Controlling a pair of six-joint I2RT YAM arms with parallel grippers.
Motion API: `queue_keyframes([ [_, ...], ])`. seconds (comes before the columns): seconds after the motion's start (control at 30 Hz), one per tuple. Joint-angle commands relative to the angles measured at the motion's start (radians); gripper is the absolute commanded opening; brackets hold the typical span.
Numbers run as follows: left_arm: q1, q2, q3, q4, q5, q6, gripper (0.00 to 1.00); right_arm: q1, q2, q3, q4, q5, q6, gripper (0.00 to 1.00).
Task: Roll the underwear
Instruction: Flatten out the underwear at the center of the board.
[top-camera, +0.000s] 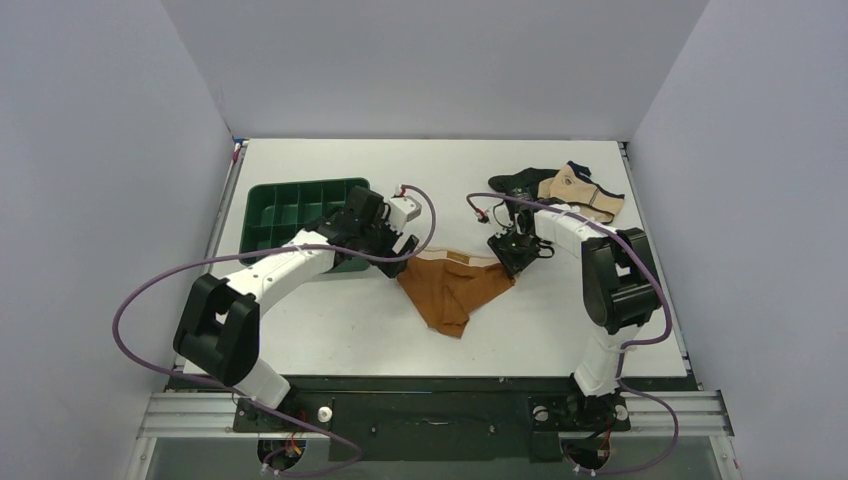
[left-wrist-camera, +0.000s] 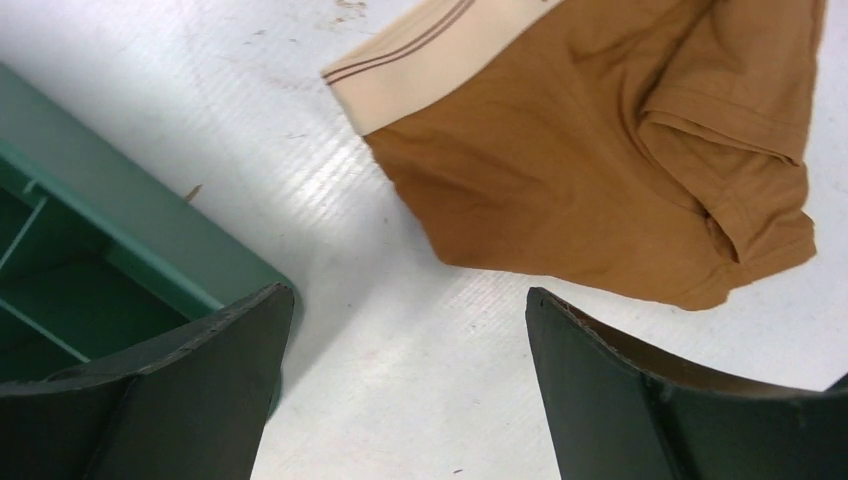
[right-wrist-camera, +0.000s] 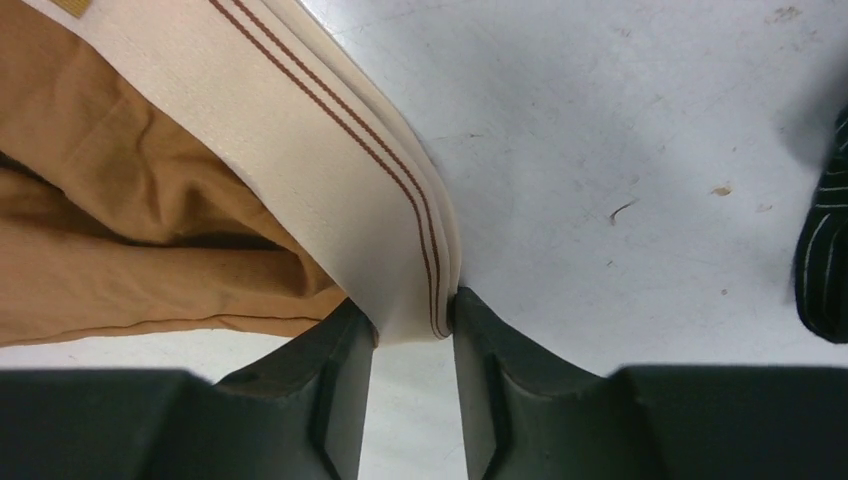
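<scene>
I should next take hold of the loose end of the cream waistband (top-camera: 417, 255) (left-wrist-camera: 359, 98) with my left gripper, opposite my right gripper, which should spread the underwear for rolling.
The rust-brown underwear (top-camera: 455, 290) lies crumpled on the white table between the two arms, its cream waistband along the far edge. My right gripper (top-camera: 513, 255) is at its right end. In the right wrist view the gripper (right-wrist-camera: 412, 310) is shut on the end of the waistband (right-wrist-camera: 330, 170), which is pinched between both fingertips. My left gripper (top-camera: 400, 250) is at the underwear's left end, beside the tray corner. In the left wrist view it (left-wrist-camera: 410, 300) is open and empty over bare table, with the underwear (left-wrist-camera: 600, 160) just beyond the fingertips.
A green compartment tray (top-camera: 300, 185) stands at the left, its corner close to my left finger (left-wrist-camera: 120, 230). A black garment (top-camera: 515, 182) and a beige garment with dark trim (top-camera: 580, 190) lie at the back right, just behind my right gripper. Black striped fabric (right-wrist-camera: 825, 260) shows at the right wrist view's edge.
</scene>
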Motion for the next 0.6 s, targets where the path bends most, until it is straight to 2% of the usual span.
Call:
queue_keyframes([
  [0.0,0.043,-0.021,0.047,0.069,-0.005,-0.043,0.85,0.004,0.005,0.023,-0.044,0.014,-0.020,0.23],
  [0.13,0.064,0.018,0.076,0.094,-0.007,-0.081,0.85,0.005,-0.058,0.054,-0.081,0.011,-0.039,0.04],
  [0.2,0.071,0.048,0.095,0.107,0.006,-0.108,0.85,0.005,-0.099,0.071,-0.102,0.006,-0.052,0.00],
  [0.37,0.072,0.190,0.212,0.096,0.066,-0.179,0.85,0.005,-0.195,0.065,-0.131,-0.001,-0.083,0.00],
  [0.57,0.076,0.403,0.362,0.086,0.094,-0.305,0.84,0.005,-0.233,0.015,-0.123,-0.004,-0.105,0.00],
])
